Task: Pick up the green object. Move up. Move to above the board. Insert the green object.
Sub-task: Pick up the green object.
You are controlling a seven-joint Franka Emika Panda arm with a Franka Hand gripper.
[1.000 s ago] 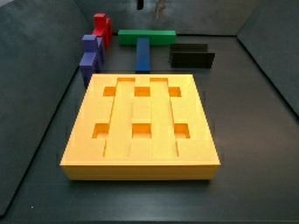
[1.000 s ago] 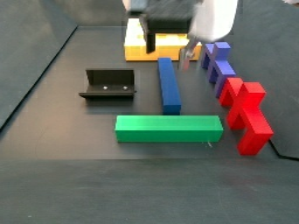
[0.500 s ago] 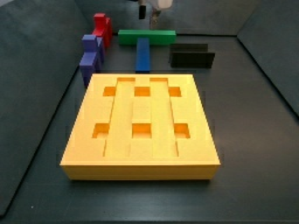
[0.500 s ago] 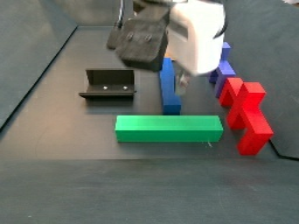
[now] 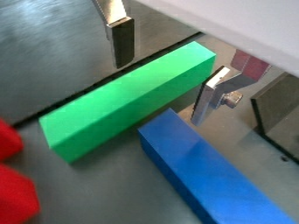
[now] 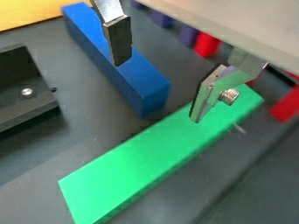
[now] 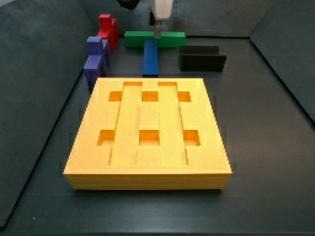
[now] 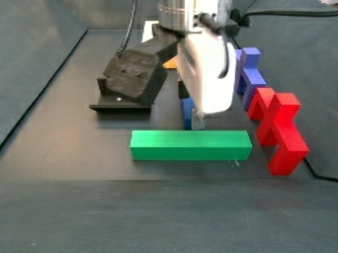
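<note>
My gripper picks up the green object by its middle [image 7: 153, 41] next, leaving its ends free, to insert it into the board [image 7: 147, 129].
The green object [image 8: 191, 145] lies flat on the dark floor, across the far end of the blue bar [image 7: 150, 60] as a side view shows it [image 7: 154, 39]. My gripper [image 8: 195, 123] hangs open low over the green object, near where the blue bar's end meets it. In both wrist views the silver fingers [image 5: 121, 39] [image 6: 211, 92] stand wide apart over the green object [image 5: 128, 101] [image 6: 152, 166], with nothing between them. The gripper [image 7: 160, 18] is well away from the orange board [image 7: 147, 129]. The arm hides most of the board in a side view [image 8: 169, 65].
The black fixture [image 8: 126, 96] [image 7: 201, 59] stands beside the blue bar [image 5: 211, 179] [image 6: 117, 57]. Red pieces [image 8: 278, 124] [image 7: 109, 26] and purple-blue pieces [image 8: 248, 69] [image 7: 95, 55] line the blue bar's other side. Dark walls enclose the floor.
The gripper has come down and moved away from the board toward the green object, and now hangs close over it. The pieces have not moved.
</note>
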